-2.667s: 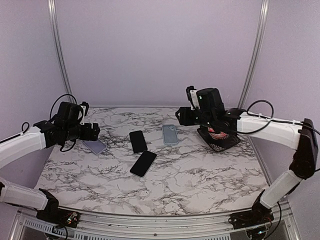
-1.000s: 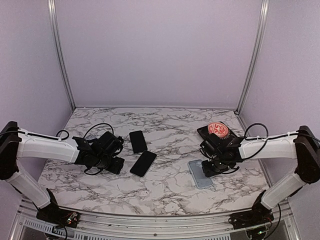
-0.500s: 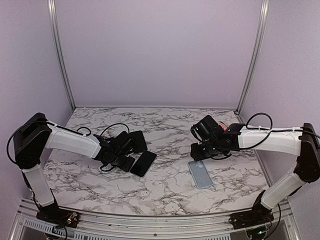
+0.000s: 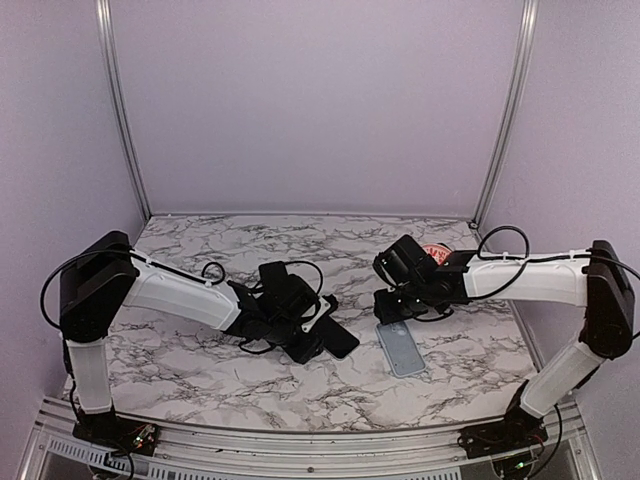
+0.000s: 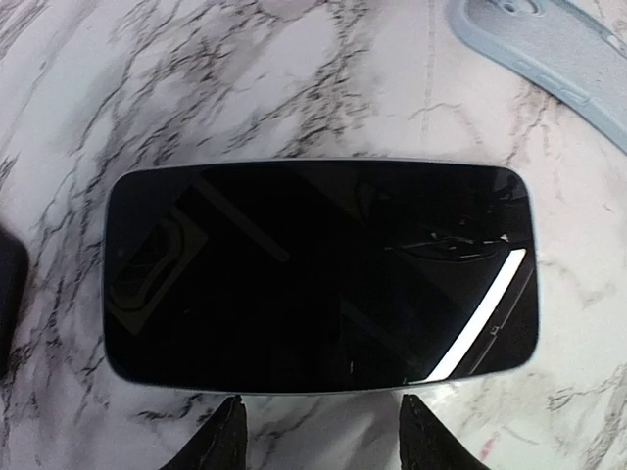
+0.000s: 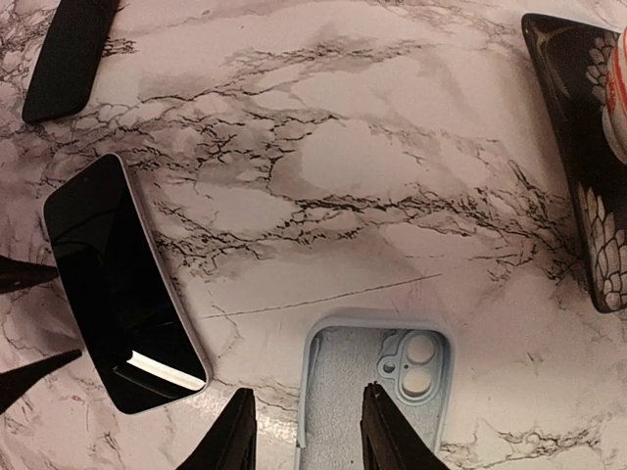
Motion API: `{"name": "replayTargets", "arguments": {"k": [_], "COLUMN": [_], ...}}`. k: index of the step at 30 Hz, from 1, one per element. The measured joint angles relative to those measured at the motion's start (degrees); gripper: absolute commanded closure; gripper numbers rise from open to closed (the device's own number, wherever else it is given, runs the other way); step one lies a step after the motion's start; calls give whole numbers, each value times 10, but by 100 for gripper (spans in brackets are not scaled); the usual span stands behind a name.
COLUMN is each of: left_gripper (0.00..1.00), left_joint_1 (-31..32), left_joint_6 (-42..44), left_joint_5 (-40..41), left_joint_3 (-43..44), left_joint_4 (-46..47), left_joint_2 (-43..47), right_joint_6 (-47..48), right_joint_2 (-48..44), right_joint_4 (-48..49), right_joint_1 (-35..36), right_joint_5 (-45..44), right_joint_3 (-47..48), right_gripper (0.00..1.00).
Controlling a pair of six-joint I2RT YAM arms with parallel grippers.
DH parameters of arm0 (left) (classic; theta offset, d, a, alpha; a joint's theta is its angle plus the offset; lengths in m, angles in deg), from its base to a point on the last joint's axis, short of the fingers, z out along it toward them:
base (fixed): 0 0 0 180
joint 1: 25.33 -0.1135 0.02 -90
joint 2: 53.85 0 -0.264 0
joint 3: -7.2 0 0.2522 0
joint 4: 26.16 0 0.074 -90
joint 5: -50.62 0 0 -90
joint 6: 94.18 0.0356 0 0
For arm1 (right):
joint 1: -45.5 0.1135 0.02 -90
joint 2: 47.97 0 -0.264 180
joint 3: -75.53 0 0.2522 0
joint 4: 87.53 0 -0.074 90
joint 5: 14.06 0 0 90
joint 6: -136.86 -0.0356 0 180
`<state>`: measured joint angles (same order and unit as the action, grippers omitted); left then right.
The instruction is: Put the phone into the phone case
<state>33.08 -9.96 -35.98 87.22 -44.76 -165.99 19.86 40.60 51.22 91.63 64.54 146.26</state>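
The phone's near end (image 4: 345, 350) (image 6: 163, 380) needs to stay free to go into the case, so my right gripper next needs to grab the phone by its long sides, around the middle.
The phone (image 5: 318, 274) lies screen up on the marble table, with a black screen and a pale rim. It also shows in the top view (image 4: 340, 342) and the right wrist view (image 6: 118, 284). My left gripper (image 5: 323, 446) is open and low over the table, its fingertips just short of the phone's long near edge. It shows in the top view (image 4: 318, 322) too. The light blue phone case (image 6: 377, 392) lies open side up, to the right of the phone (image 4: 401, 349). My right gripper (image 6: 309, 436) is open and empty above the case's camera end (image 4: 393, 305).
A plain matt black slab, like a power bank (image 6: 69, 54), lies further back on the table, partly under my left arm in the top view. A dark patterned tray (image 6: 578, 147) with a round red and white thing on it sits at the back right. The table's front edge runs about a case's length in front of the blue case.
My left gripper has swept right across the table to the phone, which now lies further right, closer to the blue case. My right gripper set the case down earlier and has risen clear of it since.
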Motion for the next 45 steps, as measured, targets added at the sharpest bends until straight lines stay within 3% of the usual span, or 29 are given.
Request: {"name": "replayTargets", "arguments": {"k": [3, 5, 7, 8, 14, 18, 31, 39, 45], "left_gripper": [48, 47, 44, 41, 19, 11, 10, 10, 10], "left_joint_1": [9, 9, 2, -5, -90, -122, -119, -119, -119], "left_joint_6": [-15, -30, -48, -58, -117, -138, -147, -147, -146], "left_joint_5": [-27, -27, -10, 3, 83, 128, 138, 136, 136], "left_joint_3": [-1, -15, -37, -50, -138, -198, -221, -221, -221], "left_joint_4": [19, 33, 37, 35, 26, 11, -9, -10, -10], "left_joint_2": [0, 13, 44, 65, 224, 301, 313, 304, 304], "right_joint_6": [5, 15, 31, 42, 123, 166, 221, 212, 212], "right_joint_2": [10, 33, 61, 75, 179, 233, 343, 373, 376], "right_joint_4": [0, 5, 20, 26, 33, 21, -109, -202, -231], "right_joint_1": [0, 0, 0, 0, 3, 22, 64, 64, 65], "right_joint_5": [-9, -7, 6, 15, 74, 90, 101, 103, 111], "right_joint_3": [14, 38, 61, 71, 154, 211, 338, 400, 409], "right_gripper": [51, 32, 4, 2, 1, 1, 1, 18, 13]}}
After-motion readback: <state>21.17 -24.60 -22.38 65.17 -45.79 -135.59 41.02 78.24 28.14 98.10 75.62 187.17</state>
